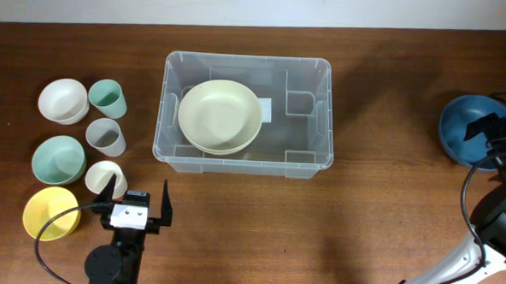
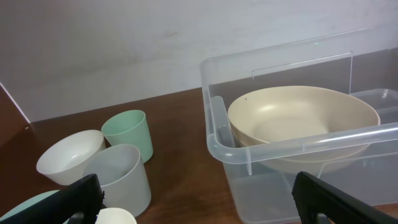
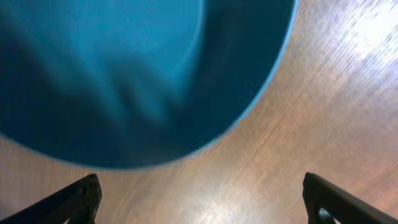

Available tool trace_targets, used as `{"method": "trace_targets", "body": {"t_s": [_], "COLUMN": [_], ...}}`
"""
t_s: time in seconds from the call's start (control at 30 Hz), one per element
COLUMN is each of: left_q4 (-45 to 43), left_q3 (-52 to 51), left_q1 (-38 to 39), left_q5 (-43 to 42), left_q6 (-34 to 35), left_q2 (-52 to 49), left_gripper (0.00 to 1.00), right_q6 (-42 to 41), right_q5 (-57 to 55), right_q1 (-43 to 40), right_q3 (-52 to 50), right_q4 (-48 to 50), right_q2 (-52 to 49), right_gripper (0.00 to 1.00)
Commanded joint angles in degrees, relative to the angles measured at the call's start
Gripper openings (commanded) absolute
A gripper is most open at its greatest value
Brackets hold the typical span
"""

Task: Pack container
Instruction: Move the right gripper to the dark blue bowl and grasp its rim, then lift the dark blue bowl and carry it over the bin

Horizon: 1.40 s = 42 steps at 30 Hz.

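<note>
My right gripper should move about 7 cm down and about 2 cm outward toward the dark blue bowl's rim (image 3: 211, 144) first and then close on it. The bowl's rim is beyond my fingers, so they would miss it if I closed now.
The container (image 1: 248, 60) is a large clear tub at the table's middle, with two stacked cream bowls (image 1: 220, 115) in its left half. My left gripper (image 1: 138, 195) hovers open at the front left, between the tub and a cluster of dishes. In its wrist view, the left gripper (image 2: 196, 199) faces the container's near corner (image 2: 211, 144) and the cream bowl (image 2: 298, 118), with nothing between its fingers. At the far right, my right gripper (image 1: 491, 128) is open over a dark blue bowl (image 1: 468, 126). That blue bowl (image 3: 124, 74) fills the view above the right gripper (image 3: 200, 193).
The left cluster holds a white bowl (image 1: 63, 99), green cup (image 1: 108, 97), grey cup (image 1: 105, 136), mint bowl (image 1: 58, 159), cream cup (image 1: 104, 177) and yellow bowl (image 1: 51, 212). The right arm's cable (image 1: 468, 211) loops at the table's right edge.
</note>
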State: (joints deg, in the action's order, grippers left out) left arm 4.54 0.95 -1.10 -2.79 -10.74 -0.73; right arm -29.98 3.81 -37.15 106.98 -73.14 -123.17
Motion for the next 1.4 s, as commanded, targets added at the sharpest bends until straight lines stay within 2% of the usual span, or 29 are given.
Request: {"method": "trace_targets", "body": {"t_s": [0.0,0.17,0.73,0.8,0.83,0.93,1.13,1.23,1.37], "left_q4": [-0.13,-0.13,-0.13,-0.13,-0.13,-0.13,-0.13,-0.13,-0.13], "left_q3": [-0.44,-0.44,-0.44,-0.44,-0.44,-0.44,-0.44,-0.44,-0.44], "left_q1": [-0.15,-0.15,-0.15,-0.15,-0.15,-0.15,-0.15,-0.15,-0.15], "left_q5": [-0.42,-0.42,-0.42,-0.42,-0.42,-0.42,-0.42,-0.42,-0.42], "left_q6": [-0.70,-0.70,-0.70,-0.70,-0.70,-0.70,-0.70,-0.70,-0.70], "left_q2": [0.44,0.44,0.44,0.44,0.44,0.44,0.44,0.44,0.44], "left_gripper": [1.00,1.00,0.99,1.00,0.99,1.00,1.00,1.00,1.00], "right_q6": [-3.80,-8.70,-9.97,-9.97,-9.97,-9.97,-9.97,-9.94,-9.88], "right_q5": [0.09,0.11,0.09,0.07,0.07,0.09,0.07,0.09,0.79], "right_q1": [-0.22,-0.85,-1.90,-1.90,-1.90,-1.90,-1.95,-1.95,-1.95], "right_q3": [-3.85,-8.09,-17.25,-17.64,-17.68,-17.68,-17.68,-17.62,-16.33], "right_q4": [3.10,7.93,21.66,22.53,22.88,23.74,25.14,26.03,26.03], "right_q2": [-0.09,-0.09,-0.09,-0.09,-0.09,-0.09,-0.09,-0.09,-0.07], "right_gripper": [0.99,0.99,1.00,0.90,0.79,0.60,0.30,0.04,0.04]}}
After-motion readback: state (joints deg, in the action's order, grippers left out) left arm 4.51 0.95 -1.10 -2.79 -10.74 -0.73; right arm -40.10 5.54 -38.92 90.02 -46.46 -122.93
